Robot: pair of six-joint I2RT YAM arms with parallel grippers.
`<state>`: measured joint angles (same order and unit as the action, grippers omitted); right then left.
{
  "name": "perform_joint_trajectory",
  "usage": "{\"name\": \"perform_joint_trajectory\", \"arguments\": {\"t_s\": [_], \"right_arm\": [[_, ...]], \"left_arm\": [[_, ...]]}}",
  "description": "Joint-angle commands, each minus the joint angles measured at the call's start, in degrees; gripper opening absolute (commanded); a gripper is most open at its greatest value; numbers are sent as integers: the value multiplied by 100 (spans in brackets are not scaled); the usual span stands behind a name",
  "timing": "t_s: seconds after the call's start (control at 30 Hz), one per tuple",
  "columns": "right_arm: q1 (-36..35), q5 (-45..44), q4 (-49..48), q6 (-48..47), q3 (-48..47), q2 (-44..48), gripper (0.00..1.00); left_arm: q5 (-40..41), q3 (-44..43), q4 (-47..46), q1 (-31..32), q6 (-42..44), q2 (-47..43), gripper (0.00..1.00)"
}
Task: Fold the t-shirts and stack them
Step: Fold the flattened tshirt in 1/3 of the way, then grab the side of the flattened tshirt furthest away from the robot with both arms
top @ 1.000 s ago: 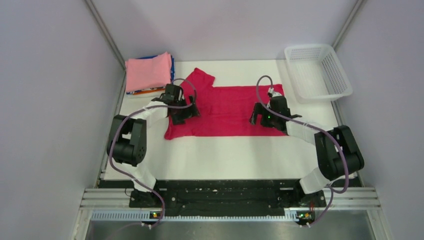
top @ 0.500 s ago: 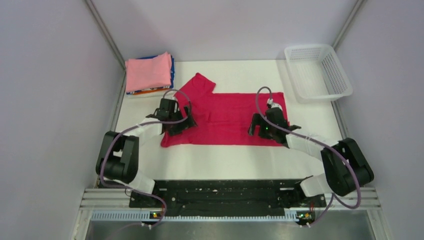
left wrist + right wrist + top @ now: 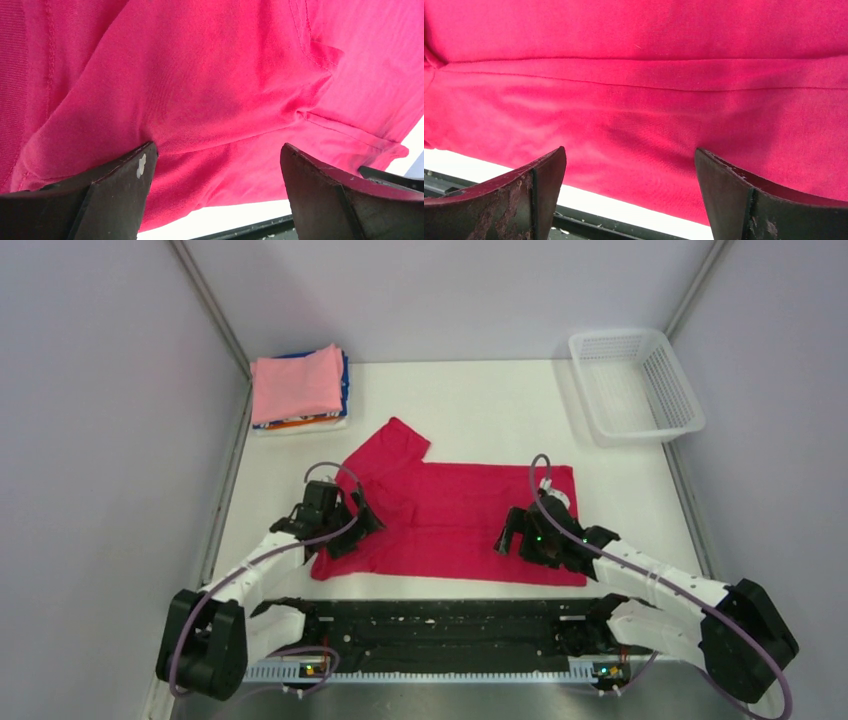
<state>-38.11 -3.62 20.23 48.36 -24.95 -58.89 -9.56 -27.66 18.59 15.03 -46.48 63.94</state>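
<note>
My left gripper should next grab the crimson-red t-shirt's far-pointing sleeve by its end, to fold it back over the t-shirt's body.
A crimson-red t-shirt [image 3: 450,520] lies partly folded on the white table [image 3: 480,400], one sleeve pointing to the far left, its folded side close to the near edge. My left gripper [image 3: 345,530] stands open over the shirt's left end, fingertips wide apart on the red cloth [image 3: 200,75], nothing pinched between them [image 3: 217,147]. My right gripper [image 3: 525,535] is open over the right part, its tips [image 3: 629,150] spread on the red fabric [image 3: 639,100] near its edge. A folded stack with a light pink t-shirt [image 3: 296,383] on top sits at the far left corner.
A white mesh basket [image 3: 635,385] stands at the far right corner. The black base rail [image 3: 440,625] runs along the near edge, just below the shirt's hem. Grey walls close in on both sides.
Both arms have drawn back toward the near edge, and the red t-shirt has slid along with them, away from the stack. Both grippers stayed open.
</note>
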Motion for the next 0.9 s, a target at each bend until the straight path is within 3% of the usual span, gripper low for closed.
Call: {"name": "perform_joint_trajectory", "arguments": {"t_s": [0.0,0.27,0.47,0.7,0.87], "right_arm": [[-91,-161,1092,338,236,5,99],[-92,-859,1109,42,-127,-19,99],[-94,-753,602,-587,-682,274,99],[116,-1396,171,-1296,-1691,-15,99],[1503,-828,19,-1447,-2381,-923,99]], "left_arm": [[141,458,1225,283,-644,-356,98],[1157,-47,2071,445,-463,-869,99],[1310,-939,1836,445,62,-817,99],[1875,-2844,1021,436,897,458,99],[2254,-4750,1434,430,1106,2396,99]]}}
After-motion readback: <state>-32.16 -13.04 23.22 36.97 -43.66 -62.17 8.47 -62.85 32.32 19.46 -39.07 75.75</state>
